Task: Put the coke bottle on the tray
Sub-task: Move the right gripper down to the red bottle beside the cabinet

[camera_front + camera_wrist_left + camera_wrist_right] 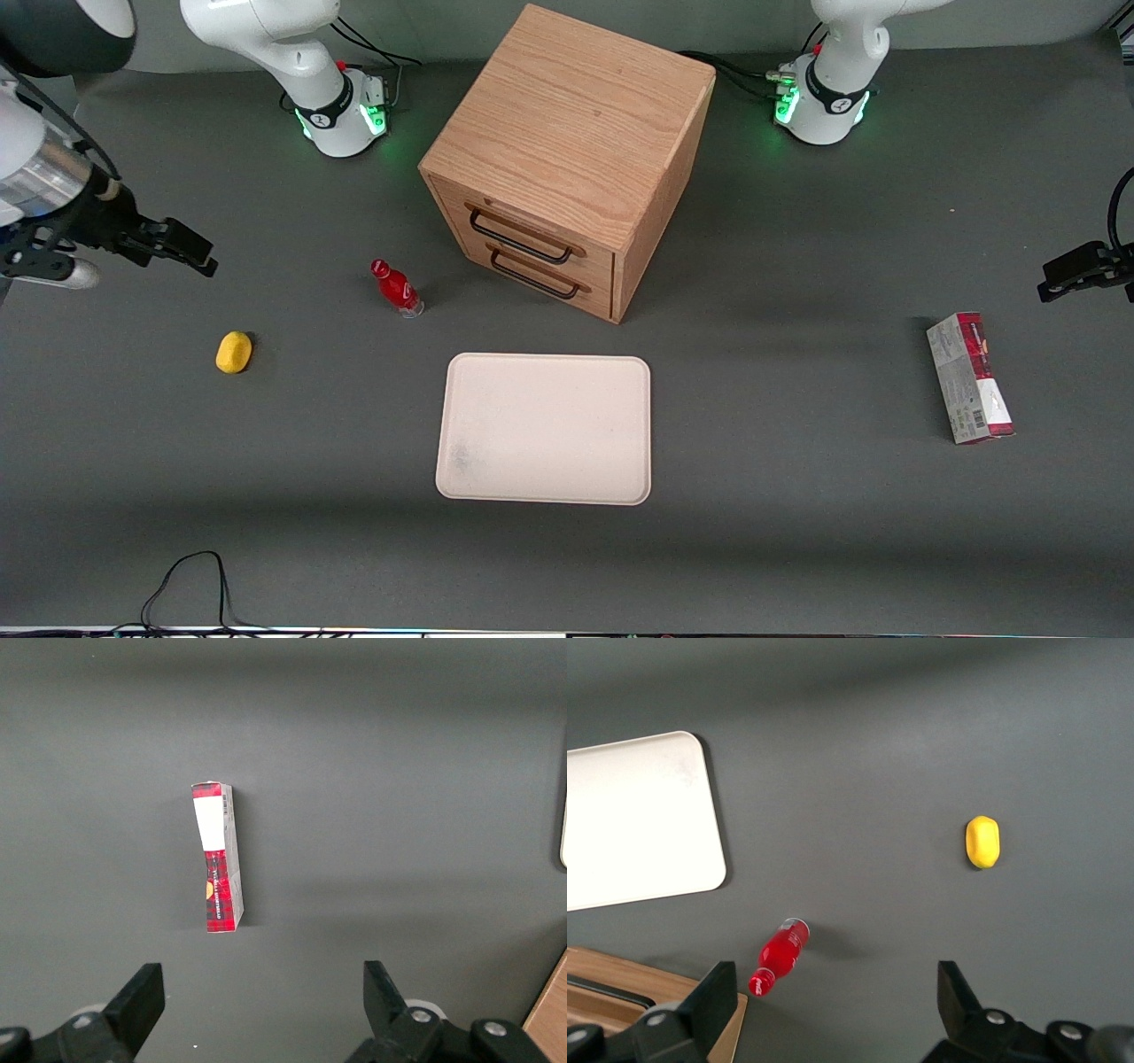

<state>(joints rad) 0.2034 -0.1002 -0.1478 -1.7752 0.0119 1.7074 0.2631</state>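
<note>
Next, my gripper grabs the coke bottle by its neck end, to place it on the tray.
The coke bottle, small and red with a red cap and clear base, stands upright on the grey table in front of the wooden cabinet, farther from the front camera than the tray. It also shows in the right wrist view. The cream-beige tray lies flat and bare, near the table's middle, with a faint grey smudge at one corner; part of it shows in the right wrist view. My gripper hangs high above the table toward the working arm's end, well apart from the bottle, jaws wide open and empty.
A wooden two-drawer cabinet stands farther from the front camera than the tray. A yellow lemon-like object lies toward the working arm's end. A red-and-grey carton lies toward the parked arm's end. A black cable loops at the table's near edge.
</note>
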